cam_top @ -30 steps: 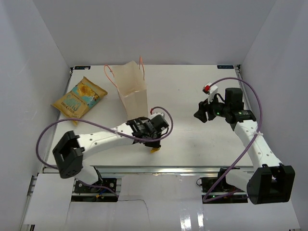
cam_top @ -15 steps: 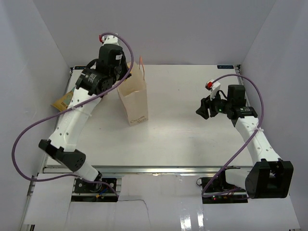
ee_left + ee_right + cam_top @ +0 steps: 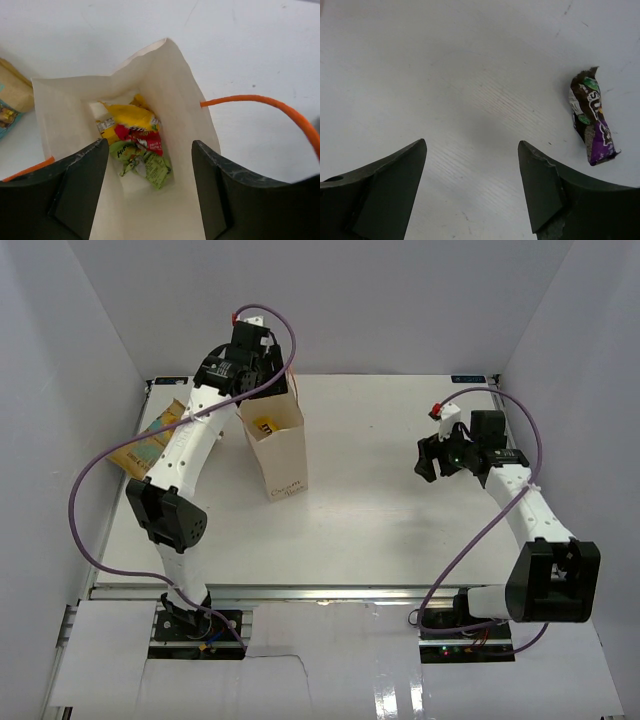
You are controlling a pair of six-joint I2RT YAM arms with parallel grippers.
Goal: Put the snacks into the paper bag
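Note:
The right gripper grabs the brown candy packet by its printed middle (image 3: pixel 591 116) next, to place it into the paper bag.
The paper bag (image 3: pixel 278 450) stands upright at the back left of the table, mouth open. My left gripper (image 3: pixel 256 382) hovers over that mouth, open (image 3: pixel 149 145) and holding nothing. At the bottom of the bag (image 3: pixel 170 85) lie a yellow candy pack (image 3: pixel 131 117), a red wrapper (image 3: pixel 144 139) and two green wrappers (image 3: pixel 124 151). An orange-yellow chip bag (image 3: pixel 148 440) lies left of the bag, partly behind my left arm. My right gripper (image 3: pixel 430 458) is open (image 3: pixel 471 145) above bare table, with a brown and purple snack packet (image 3: pixel 590 119) to its right.
The orange cord handle (image 3: pixel 265 102) arches off the bag's right side. White walls close in the table on the left, back and right. The left arm's purple cable (image 3: pixel 85 510) loops over the left side.
My left arm swung from the near table up over the bag and opened; the yellow pack now lies inside. My right gripper stayed open and shifted slightly.

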